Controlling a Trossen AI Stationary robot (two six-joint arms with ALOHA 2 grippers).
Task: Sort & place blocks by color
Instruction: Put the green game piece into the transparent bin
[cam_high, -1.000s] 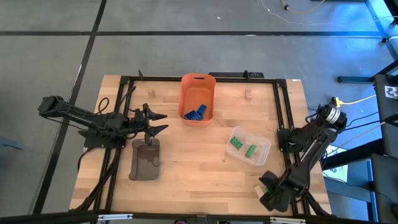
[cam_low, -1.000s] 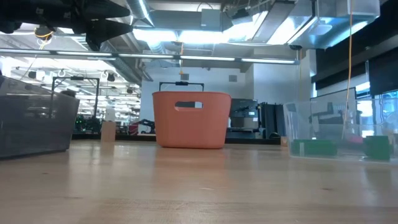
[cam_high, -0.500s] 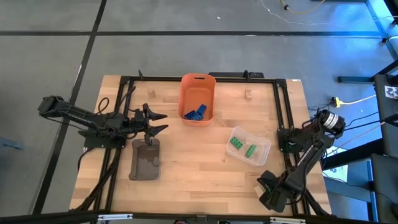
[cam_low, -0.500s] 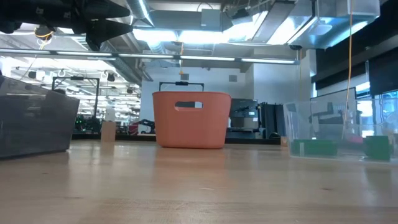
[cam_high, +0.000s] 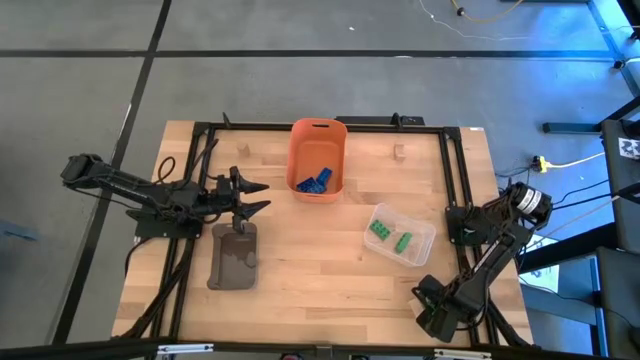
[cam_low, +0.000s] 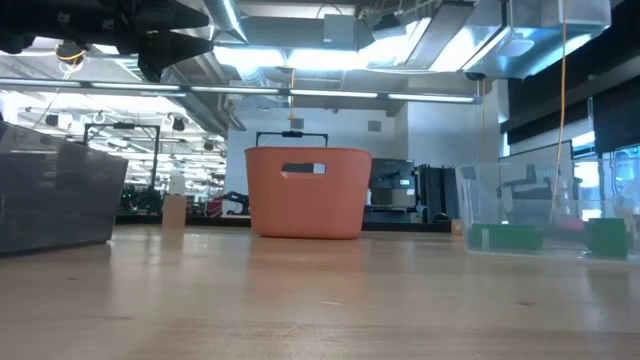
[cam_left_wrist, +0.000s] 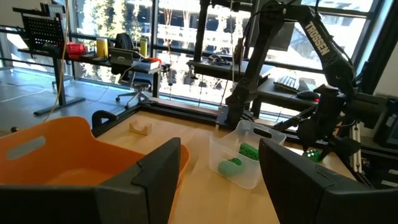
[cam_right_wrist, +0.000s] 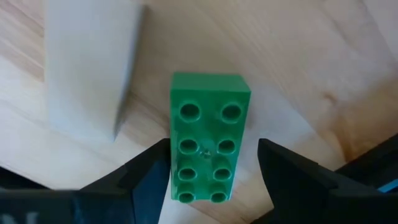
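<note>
My right gripper closes now. Closing now would catch the green brick. In the right wrist view, its fingers are on either side of the brick's near end above the wood.
A green brick (cam_right_wrist: 210, 118) lies studs up on the table near its front right corner. My right gripper (cam_right_wrist: 211, 171) points down over it, open, with one finger on each side of the brick's near end; I cannot tell whether they touch it. In the high view my right gripper (cam_high: 432, 305) hides the brick. My left gripper (cam_high: 262, 197) is open and empty, held above the table just behind the grey tray (cam_high: 235, 256). Blue bricks (cam_high: 313, 181) lie in the orange bin (cam_high: 318, 133). Green bricks (cam_high: 390, 235) lie in a clear container (cam_high: 420, 232). Two tan bricks (cam_high: 243, 150) (cam_high: 398, 152) rest on the table at the back.
The orange bin (cam_low: 308, 190) stands at the back centre, the clear container (cam_low: 540, 210) right of centre and the grey tray (cam_low: 50, 200) at the left. Black frame rails (cam_high: 455, 170) run along the table's sides and back. Bare wood lies between the tray and the clear container.
My right arm has folded lower, its elbow going toward the table's near edge, and its gripper has edged a little toward the table's left at the front right corner. My left arm has kept still.
</note>
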